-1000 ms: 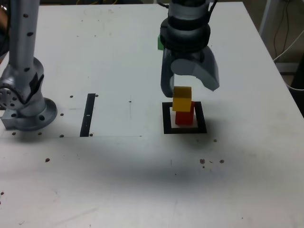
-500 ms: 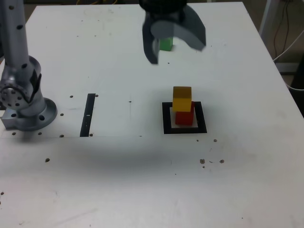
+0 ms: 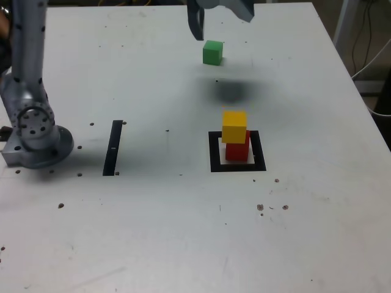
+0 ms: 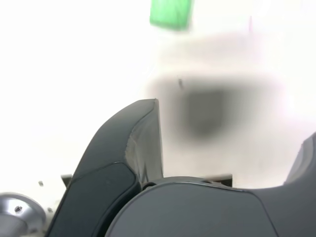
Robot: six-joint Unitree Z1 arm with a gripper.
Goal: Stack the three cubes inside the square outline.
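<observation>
The green cube [image 3: 212, 52] should go on top of the stack in the square outline, so my gripper should grab it next by two opposite sides.
A yellow cube [image 3: 234, 127] rests on a red cube [image 3: 237, 150] inside the black square outline [image 3: 237, 166] on the white table. The green cube [image 3: 212, 52] [image 4: 170, 13] lies alone farther back. My gripper [image 3: 221, 18] hangs high at the exterior view's top edge, above and on the near side of the green cube, jaws open and holding nothing. In the wrist view one dark finger [image 4: 133, 143] stands in the foreground and its shadow falls on the table short of the green cube.
The arm's grey base [image 3: 33, 131] stands at the exterior view's left. A straight black tape strip [image 3: 113, 148] lies between it and the square. Cables [image 3: 369, 55] hang past the table's right edge.
The gripper has let go of the yellow cube, risen, and drawn back toward the table's far side, staying wide open. The yellow cube stays on the red one.
</observation>
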